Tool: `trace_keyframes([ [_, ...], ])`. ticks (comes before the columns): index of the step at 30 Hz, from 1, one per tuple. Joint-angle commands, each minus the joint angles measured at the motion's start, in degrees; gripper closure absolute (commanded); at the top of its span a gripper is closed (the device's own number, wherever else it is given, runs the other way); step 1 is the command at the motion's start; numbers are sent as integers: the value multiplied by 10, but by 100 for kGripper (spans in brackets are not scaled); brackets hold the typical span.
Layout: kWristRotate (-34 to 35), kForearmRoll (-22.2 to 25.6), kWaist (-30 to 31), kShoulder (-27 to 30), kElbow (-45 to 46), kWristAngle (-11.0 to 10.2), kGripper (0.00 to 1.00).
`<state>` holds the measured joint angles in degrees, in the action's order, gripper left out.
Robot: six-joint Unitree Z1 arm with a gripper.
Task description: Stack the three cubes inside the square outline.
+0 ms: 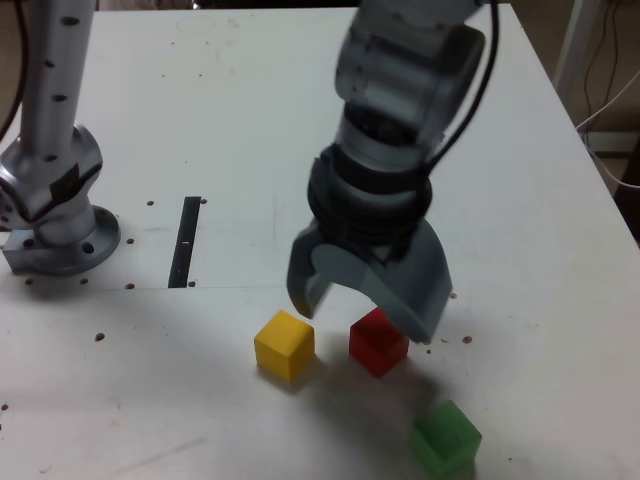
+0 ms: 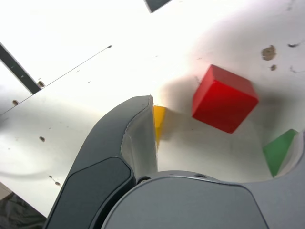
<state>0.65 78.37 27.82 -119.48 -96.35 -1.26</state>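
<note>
My gripper will next grab the red cube (image 1: 378, 345) by its opposite sides to start the stack inside the square outline.
The red cube (image 1: 378, 345) (image 2: 224, 98) rests on the white table. My gripper (image 1: 360, 320) (image 2: 224, 129) hangs open just above and behind it, and the cube shows between the two jaws, untouched. To the exterior view's left of the red cube sits the yellow cube (image 1: 285, 345) (image 2: 158, 121), half hidden by one finger (image 2: 138, 138) in the wrist view. Nearer the front edge, at the exterior view's right, lies the green cube (image 1: 445, 437) (image 2: 279, 150). The square outline does not show in the exterior view. A dark marking (image 2: 157, 4) is cut off at the wrist picture's edge; I cannot tell what it is.
A thin black bar marking (image 1: 185, 240) (image 2: 16, 69) lies at the exterior view's left of the cubes. A metal column on a round base (image 1: 60, 200) stands at the far left. The table's edge (image 1: 590, 160) and cables run along the right.
</note>
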Motion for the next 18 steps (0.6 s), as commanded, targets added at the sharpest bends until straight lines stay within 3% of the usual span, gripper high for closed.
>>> trace_keyframes([
  [1,-6,2,0,-10,-10,-3,1],
  [8,-30,0,0,-19,-19,-19,1],
  [15,-165,-22,0,-14,-17,-39,1],
  [18,-192,-30,0,-9,-10,-44,1],
])
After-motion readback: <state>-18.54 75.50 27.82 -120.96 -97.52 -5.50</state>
